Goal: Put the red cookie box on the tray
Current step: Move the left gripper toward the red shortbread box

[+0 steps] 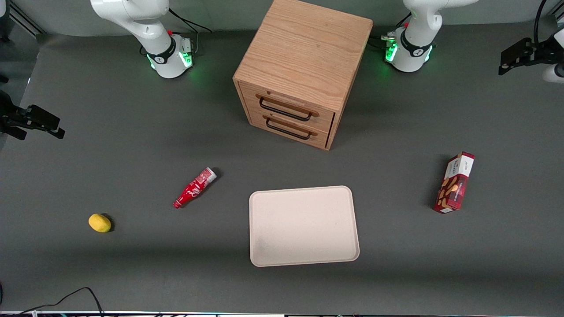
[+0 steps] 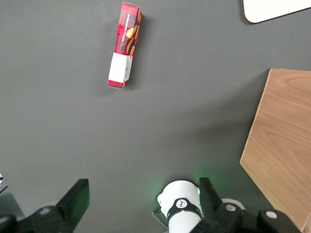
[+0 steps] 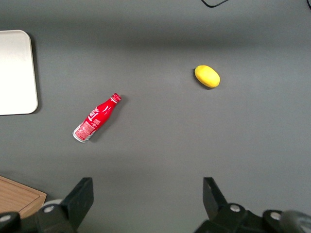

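Observation:
My left gripper should next grab the red cookie box (image 1: 454, 182), by its long sides. Then the box should go on the tray (image 1: 304, 225).
The red cookie box (image 1: 454, 182) lies flat on the grey table toward the working arm's end, apart from the tray; it also shows in the left wrist view (image 2: 124, 46). The pale beige tray (image 1: 304, 225) lies bare near the table's middle, nearer the front camera than the cabinet; one corner of it shows in the left wrist view (image 2: 272, 9). My left gripper (image 1: 513, 57) hangs high over the working arm's end, farther from the front camera than the box and well apart from it. In the left wrist view the gripper (image 2: 143, 199) is open and empty.
A wooden two-drawer cabinet (image 1: 304, 66) stands between the arm bases, drawers shut. A red bottle (image 1: 194, 188) lies beside the tray toward the parked arm's end. A yellow lemon (image 1: 99, 223) lies farther that way. A black cable (image 1: 79, 295) lies at the front edge.

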You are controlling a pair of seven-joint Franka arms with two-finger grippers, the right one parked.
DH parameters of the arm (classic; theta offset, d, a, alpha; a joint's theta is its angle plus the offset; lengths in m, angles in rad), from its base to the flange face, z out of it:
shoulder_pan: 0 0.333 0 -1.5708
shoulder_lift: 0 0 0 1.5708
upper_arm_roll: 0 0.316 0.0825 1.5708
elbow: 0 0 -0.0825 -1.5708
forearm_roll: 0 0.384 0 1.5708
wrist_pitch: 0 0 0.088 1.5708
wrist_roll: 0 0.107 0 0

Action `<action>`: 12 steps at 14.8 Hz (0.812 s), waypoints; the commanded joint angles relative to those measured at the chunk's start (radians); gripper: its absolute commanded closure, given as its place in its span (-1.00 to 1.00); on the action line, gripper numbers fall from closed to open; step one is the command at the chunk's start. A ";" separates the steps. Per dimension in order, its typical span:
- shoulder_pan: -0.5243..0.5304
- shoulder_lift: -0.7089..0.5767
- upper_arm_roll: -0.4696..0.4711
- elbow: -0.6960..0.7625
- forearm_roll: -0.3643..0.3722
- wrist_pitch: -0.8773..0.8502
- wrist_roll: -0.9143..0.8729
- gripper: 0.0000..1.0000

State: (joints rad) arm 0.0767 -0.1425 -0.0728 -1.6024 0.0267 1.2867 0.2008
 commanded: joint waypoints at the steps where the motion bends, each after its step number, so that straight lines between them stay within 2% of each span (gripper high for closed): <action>1: 0.005 0.005 -0.007 0.030 -0.011 -0.030 -0.017 -1.00; 12: 0.008 0.018 0.022 0.042 -0.050 -0.047 -0.011 -1.00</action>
State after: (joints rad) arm 0.0788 -0.1359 -0.0559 -1.5864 -0.0064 1.2637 0.1980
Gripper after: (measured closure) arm 0.000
